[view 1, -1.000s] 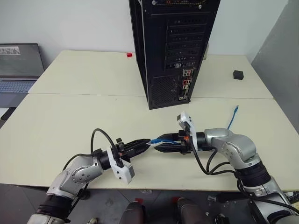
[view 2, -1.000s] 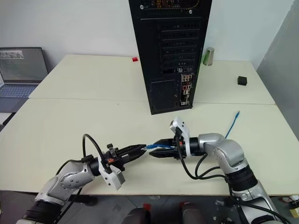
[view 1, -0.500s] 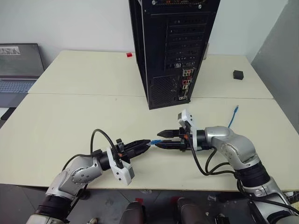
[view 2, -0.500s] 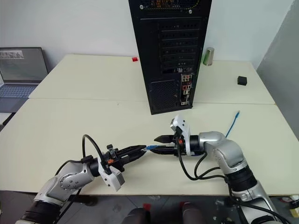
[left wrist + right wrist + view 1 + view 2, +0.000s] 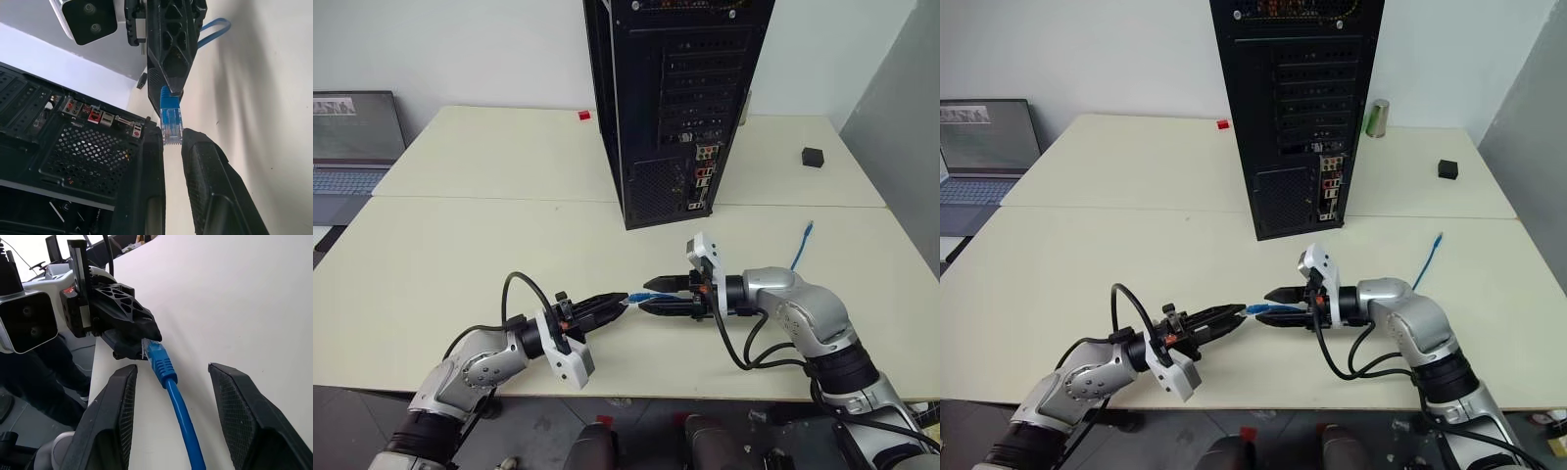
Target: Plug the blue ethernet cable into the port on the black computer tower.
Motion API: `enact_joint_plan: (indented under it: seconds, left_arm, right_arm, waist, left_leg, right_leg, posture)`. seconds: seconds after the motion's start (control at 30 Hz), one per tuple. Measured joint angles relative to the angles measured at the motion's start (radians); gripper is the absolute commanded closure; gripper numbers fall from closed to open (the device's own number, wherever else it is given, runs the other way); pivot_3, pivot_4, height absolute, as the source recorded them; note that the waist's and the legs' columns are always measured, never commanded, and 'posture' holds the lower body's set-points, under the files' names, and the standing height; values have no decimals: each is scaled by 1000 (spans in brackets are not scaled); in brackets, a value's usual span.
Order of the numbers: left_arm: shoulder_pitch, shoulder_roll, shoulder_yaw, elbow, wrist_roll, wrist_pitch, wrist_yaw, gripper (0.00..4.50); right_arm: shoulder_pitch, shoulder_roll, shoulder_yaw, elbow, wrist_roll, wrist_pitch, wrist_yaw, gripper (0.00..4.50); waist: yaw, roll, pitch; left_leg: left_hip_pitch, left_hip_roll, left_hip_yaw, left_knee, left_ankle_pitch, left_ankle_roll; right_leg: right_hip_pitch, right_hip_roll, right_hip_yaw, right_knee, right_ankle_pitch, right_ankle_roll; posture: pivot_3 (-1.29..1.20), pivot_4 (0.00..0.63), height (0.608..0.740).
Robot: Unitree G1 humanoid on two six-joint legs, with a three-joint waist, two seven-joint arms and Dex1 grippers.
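Observation:
My right gripper has to grab the cord just behind its boot next. That leaves the blue ethernet cable's clear plug free to go into the port.
The blue ethernet cable hangs level between my two grippers, low over the near table. My left gripper is shut on its clear plug, pinched between the two fingertips. My right gripper faces it from the right and is open. Its fingers stand apart on either side of the cord without touching it. The cable's far end lies on the table at the right. The black computer tower stands behind, rear face toward me. The port sits within its coloured connector panel.
A grey laptop sits at the far left. A small black box lies at the back right, a metal can stands beside the tower, and a small red piece lies behind it. Two cream tables meet at a seam under the tower.
My right gripper has barely moved, and its fingers are still apart, on either side of the cable. The left gripper has kept still with the plug.

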Motion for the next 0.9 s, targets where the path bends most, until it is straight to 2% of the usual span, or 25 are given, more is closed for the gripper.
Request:
enact_joint_plan:
  seconds: [0.27,0.43,0.53,0.9]
  left_arm:
    - [5,2,0,0,19,-3,4,4221]
    - [9,7,0,0,19,-3,9,4221]
    - [10,10,0,0,21,-3,13,4221]
    - [11,19,0,2,22,-3,22,4221]
  right_arm:
    - [0,3,-1,0,2,6,1,2442]
    - [37,43,2,9,-115,-251,-45,2442]
    - [68,44,2,8,-142,-321,-50,2442]
    - [111,-29,-12,-30,-109,-285,-17,2442]
  waist:
    - [0,0,0]
    - [0,0,0]
    - [0,0,0]
    - [0,0,0]
  left_leg:
    - [0,0,0,0,0,0]
    - [0,0,0,0,0,0]
    - [0,0,0,0,0,0]
    - [0,0,0,0,0,0]
  right_leg:
    - [0,0,0,0,0,0]
    - [0,0,0,0,0,0]
    - [0,0,0,0,0,0]
    - [0,0,0,0,0,0]
  posture:
    - [0,150,740]
    - [0,150,740]
    - [0,150,740]
    - [0,150,740]
